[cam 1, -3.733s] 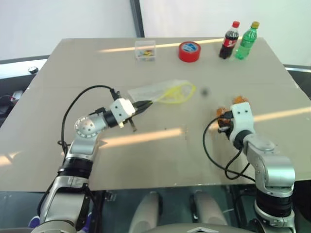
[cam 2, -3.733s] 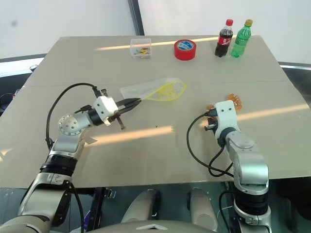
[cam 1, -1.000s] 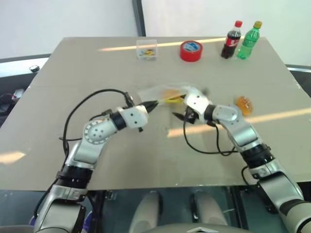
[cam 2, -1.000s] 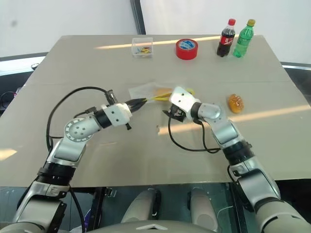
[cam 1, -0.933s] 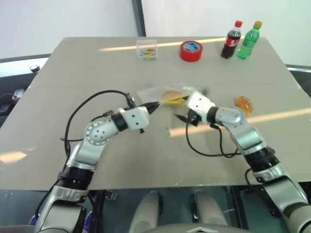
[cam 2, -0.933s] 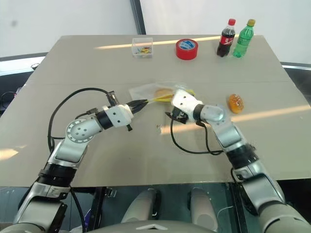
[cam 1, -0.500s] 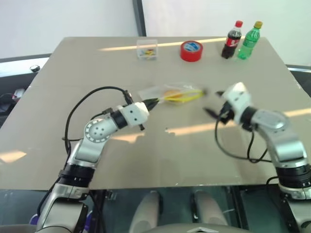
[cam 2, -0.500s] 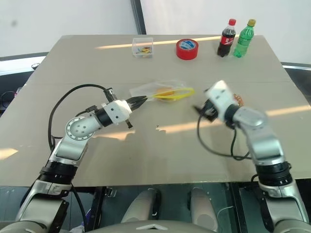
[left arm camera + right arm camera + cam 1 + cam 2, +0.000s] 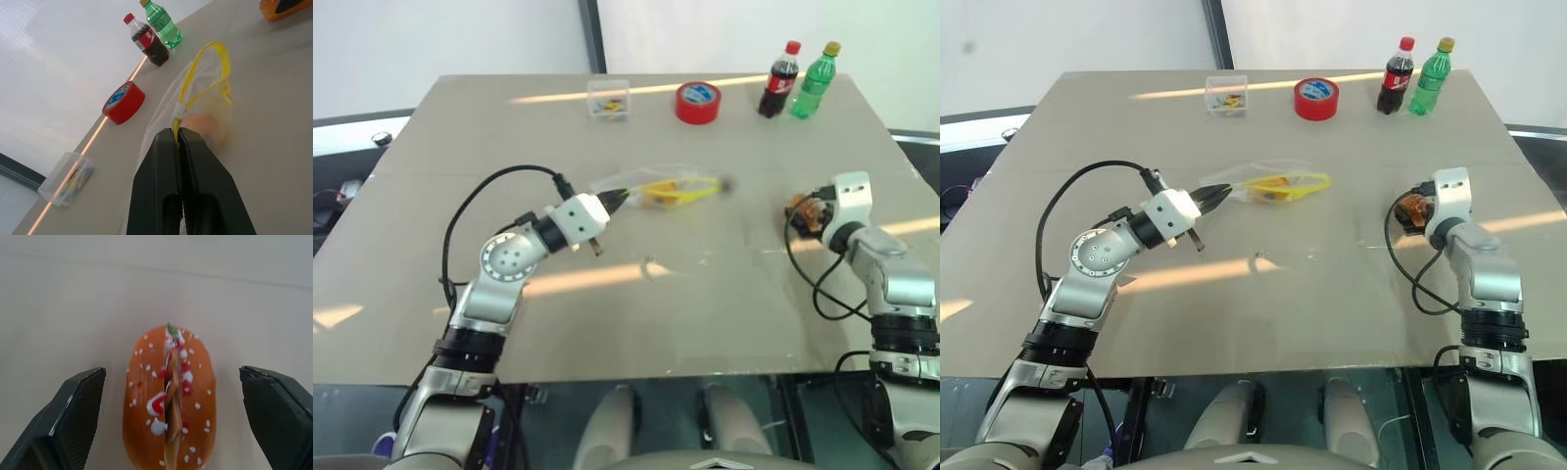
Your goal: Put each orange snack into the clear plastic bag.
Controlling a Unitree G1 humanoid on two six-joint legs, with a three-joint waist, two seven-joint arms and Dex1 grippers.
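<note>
My right gripper's fingers are on either side of the speckled orange snack and closing would catch it, so my right gripper closes on it next.
The clear plastic bag [image 9: 658,188] hangs crinkled just above mid-table, its yellow seal strip [image 9: 213,73] looped wide. My left gripper [image 9: 614,201] is shut on that strip's near end. One orange snack [image 9: 207,125] lies inside the bag. A second orange snack [image 9: 170,396], speckled white and red, lies on the table at the right. My right gripper [image 9: 171,369] is open, one finger [image 9: 78,401] on each side of this snack, not touching it. The same snack [image 9: 1411,208] shows just ahead of the right wrist.
Along the table's far edge stand a small clear box [image 9: 608,100], a red tape roll [image 9: 695,102], a cola bottle [image 9: 777,80] and a green bottle [image 9: 811,80]. The right table edge [image 9: 913,171] runs close beside the right arm.
My right arm has swung from the bag's mouth back to the right, to the snack on the table, and its wrist rolled. The left gripper kept its hold on the bag.
</note>
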